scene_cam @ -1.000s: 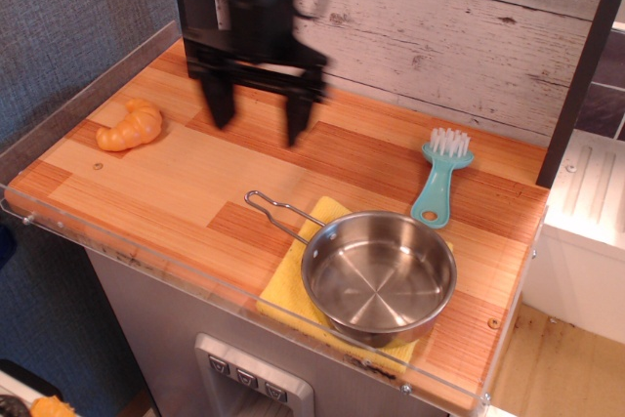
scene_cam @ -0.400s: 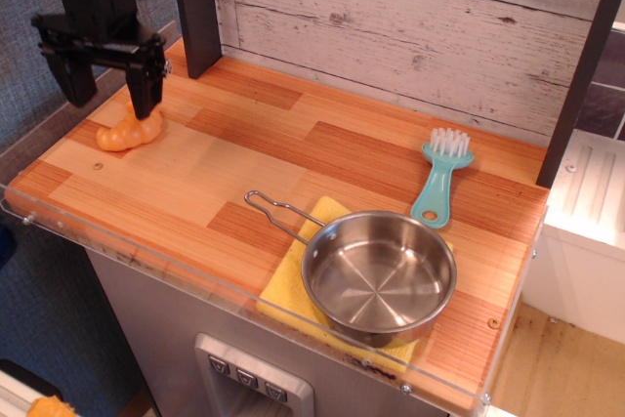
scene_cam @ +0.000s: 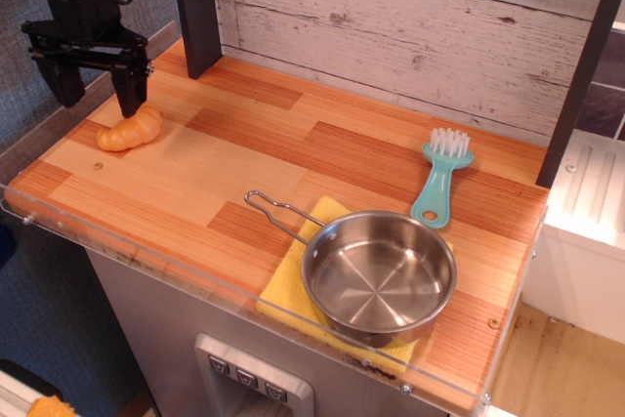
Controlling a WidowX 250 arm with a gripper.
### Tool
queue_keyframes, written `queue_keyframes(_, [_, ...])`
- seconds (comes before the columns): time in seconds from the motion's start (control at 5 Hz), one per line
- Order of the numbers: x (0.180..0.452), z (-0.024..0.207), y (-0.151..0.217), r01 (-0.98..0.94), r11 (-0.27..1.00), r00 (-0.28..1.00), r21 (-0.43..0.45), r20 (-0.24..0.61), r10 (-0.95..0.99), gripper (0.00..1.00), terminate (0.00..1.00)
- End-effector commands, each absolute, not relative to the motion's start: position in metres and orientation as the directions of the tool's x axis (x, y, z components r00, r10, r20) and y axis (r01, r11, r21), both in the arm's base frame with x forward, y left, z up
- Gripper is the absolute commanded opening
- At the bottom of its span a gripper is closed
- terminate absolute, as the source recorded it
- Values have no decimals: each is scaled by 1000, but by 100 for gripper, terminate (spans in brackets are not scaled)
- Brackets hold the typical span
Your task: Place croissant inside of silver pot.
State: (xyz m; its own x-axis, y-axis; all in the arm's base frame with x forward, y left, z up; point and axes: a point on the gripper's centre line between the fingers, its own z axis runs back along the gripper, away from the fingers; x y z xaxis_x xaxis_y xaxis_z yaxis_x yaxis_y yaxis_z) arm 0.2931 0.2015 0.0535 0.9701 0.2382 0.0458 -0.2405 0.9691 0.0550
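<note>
The orange croissant should be grabbed next by its plump middle (scene_cam: 131, 131) with my gripper. Then it can go inside the silver pot (scene_cam: 379, 274).
The orange croissant (scene_cam: 131, 131) lies on the wooden counter at the far left. My black gripper (scene_cam: 98, 95) hangs open just above and behind it, its right finger (scene_cam: 130, 93) close over the croissant's far end and its left finger out past the counter's left edge. It holds nothing. The silver pot (scene_cam: 379, 274) stands empty at the front right on a yellow cloth (scene_cam: 289, 290), its wire handle (scene_cam: 276, 212) pointing left.
A teal brush (scene_cam: 439, 180) lies behind the pot at the right. A dark post (scene_cam: 195, 9) stands at the back left before the plank wall. A clear acrylic rim (scene_cam: 244, 305) runs along the counter's front and left edges.
The gripper swung from the counter's back middle to the far left over the croissant, then shifted slightly further left. The croissant, pot and brush have not moved.
</note>
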Motion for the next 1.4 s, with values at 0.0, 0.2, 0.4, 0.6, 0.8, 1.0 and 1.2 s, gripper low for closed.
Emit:
queue_keyframes(0.0, [315, 61, 202, -204, 975, 976, 89, 102, 194, 100, 0])
queue_keyframes(0.2, [321, 55, 197, -201, 976, 976, 89, 108, 191, 100, 0])
queue_keyframes(0.4, [326, 40, 196, -183, 977, 982, 108, 64, 177, 100, 0])
queue_keyframes(0.6, [324, 32, 200, -204, 974, 979, 102, 41, 200, 100, 0])
queue_keyframes(0.8, [323, 28, 200, -209, 973, 978, 94, 34, 207, 100, 0])
queue_keyframes(1.0, [322, 25, 196, -203, 975, 979, 91, 29, 201, 0, 0])
queue_keyframes(1.2, [323, 34, 192, -194, 975, 981, 104, 40, 191, 0, 0])
